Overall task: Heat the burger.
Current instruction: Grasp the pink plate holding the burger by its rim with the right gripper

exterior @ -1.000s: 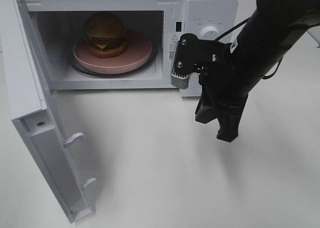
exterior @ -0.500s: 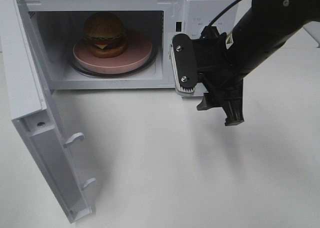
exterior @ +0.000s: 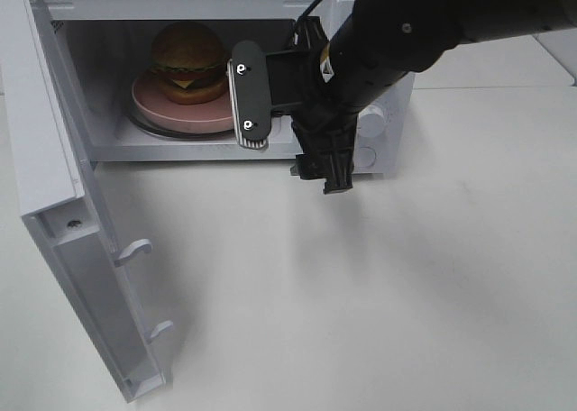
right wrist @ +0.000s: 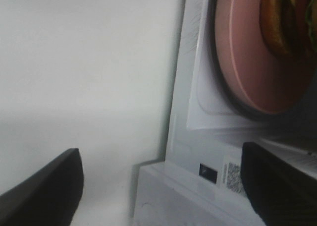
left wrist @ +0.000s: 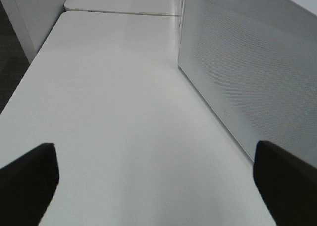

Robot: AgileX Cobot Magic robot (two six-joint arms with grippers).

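My right gripper grips the pink plate by its rim (exterior: 222,125) next, to carry the heated burger (exterior: 187,55) out of the microwave.
The burger (exterior: 187,61) sits on a pink plate (exterior: 209,109) inside the white microwave (exterior: 180,1), whose door (exterior: 63,204) hangs wide open to the left. My right gripper (exterior: 295,166) hovers open and empty in front of the right side of the cavity, one finger (exterior: 250,95) before the plate's edge. In the right wrist view, the plate (right wrist: 247,62) and the burger's edge (right wrist: 285,18) lie beyond the open gripper (right wrist: 163,186). My left gripper (left wrist: 156,181) is open over bare table beside a white dotted microwave panel (left wrist: 247,72); the high view does not show it.
The open door juts out toward the table's front left, with its latch hooks (exterior: 133,249) facing inward. The microwave's dial (exterior: 374,115) is partly hidden behind my right arm. White tabletop (exterior: 379,294) stretches in front and to the right.
My right gripper has stayed open and swung left, from in front of the control panel to in front of the cavity's right side. The burger, plate and door have not moved.
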